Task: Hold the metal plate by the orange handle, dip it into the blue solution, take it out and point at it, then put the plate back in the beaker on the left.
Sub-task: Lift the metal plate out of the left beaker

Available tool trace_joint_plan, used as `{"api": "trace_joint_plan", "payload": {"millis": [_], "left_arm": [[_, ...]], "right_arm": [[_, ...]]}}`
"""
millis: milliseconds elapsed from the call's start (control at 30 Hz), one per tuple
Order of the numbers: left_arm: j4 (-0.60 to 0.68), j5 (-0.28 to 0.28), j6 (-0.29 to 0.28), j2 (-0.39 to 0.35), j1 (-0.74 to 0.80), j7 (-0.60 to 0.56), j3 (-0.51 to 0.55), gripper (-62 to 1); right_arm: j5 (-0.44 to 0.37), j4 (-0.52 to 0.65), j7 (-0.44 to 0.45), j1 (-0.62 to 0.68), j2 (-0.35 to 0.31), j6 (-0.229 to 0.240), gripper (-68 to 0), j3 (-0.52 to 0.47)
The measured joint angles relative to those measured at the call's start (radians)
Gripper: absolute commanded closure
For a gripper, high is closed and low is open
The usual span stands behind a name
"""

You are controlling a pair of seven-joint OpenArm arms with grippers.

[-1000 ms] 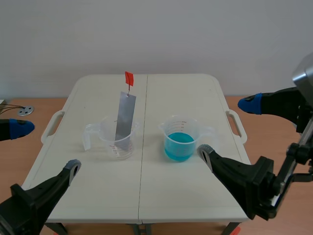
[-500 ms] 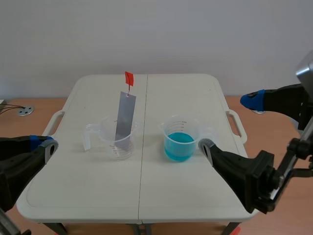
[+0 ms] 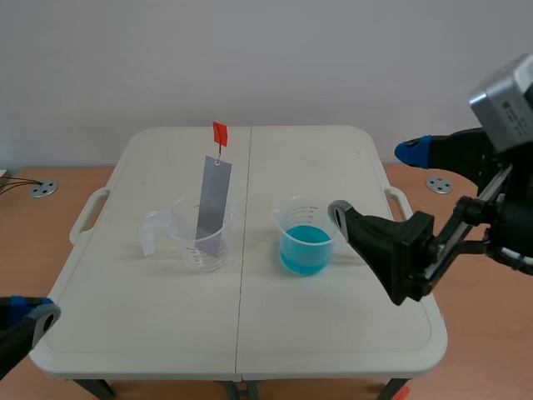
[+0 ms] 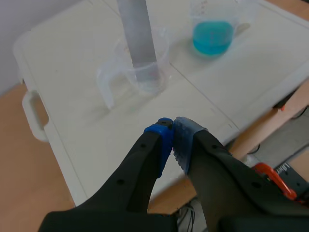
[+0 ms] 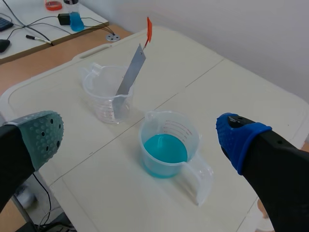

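Note:
My right gripper should next dip the metal plate into the blue solution (image 3: 306, 239), so first it should grab the plate by its thin orange handle (image 3: 220, 133).
A grey metal plate (image 3: 212, 200) leans upright in the clear beaker (image 3: 202, 240) on the table's left half, its orange handle (image 3: 219, 132) on top. To its right stands the beaker of blue solution (image 3: 306, 239). My left gripper (image 3: 25, 315) sits low at the table's near left corner; in its wrist view the left gripper (image 4: 173, 133) is shut on nothing, with the plate (image 4: 140, 38) well ahead. My right gripper (image 3: 375, 182) hangs open just right of the blue beaker; in its own view the right gripper (image 5: 140, 137) straddles the blue beaker (image 5: 166, 147), above it and apart.
The white folding table (image 3: 241, 333) has side handles (image 3: 87, 212). A desk corner with cables and a small bottle (image 5: 75, 19) lies beyond the table's left. Round metal discs (image 3: 42, 189) rest on the wooden surface at both sides.
My left gripper has shut and drawn back to the table's near left corner. My right arm has shifted slightly back, staying beside the blue beaker.

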State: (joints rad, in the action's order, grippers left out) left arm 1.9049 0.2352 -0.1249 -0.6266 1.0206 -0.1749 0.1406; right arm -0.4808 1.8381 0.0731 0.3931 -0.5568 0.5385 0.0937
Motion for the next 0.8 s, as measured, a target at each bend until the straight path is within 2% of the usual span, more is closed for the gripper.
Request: {"api": "trace_joint_plan", "payload": {"millis": [200, 333, 467, 800], "left_arm": [[-0.001, 0.000, 0.039, -0.006, 0.172, 0.065, 0.020, -2.7], [-0.014, 0.000, 0.039, -0.005, 0.233, 0.126, 0.020, -2.7], [-0.061, 0.001, 0.035, -0.005, 0.246, 0.166, 0.019, -2.7], [-0.196, 0.012, 0.024, -0.005, 0.243, 0.163, 0.000, -2.7]], "right_arm": [[-0.010, -0.100, 0.000, -0.140, 0.002, 0.000, -66.3, 0.085], [-0.010, -0.175, -0.006, -0.240, 0.025, 0.000, -66.3, 0.146], [-0.010, -0.257, -0.023, -0.326, 0.056, 0.000, -66.3, 0.205], [-0.010, -0.455, -0.034, -0.536, 0.141, 0.001, -66.3, 0.323]]}}
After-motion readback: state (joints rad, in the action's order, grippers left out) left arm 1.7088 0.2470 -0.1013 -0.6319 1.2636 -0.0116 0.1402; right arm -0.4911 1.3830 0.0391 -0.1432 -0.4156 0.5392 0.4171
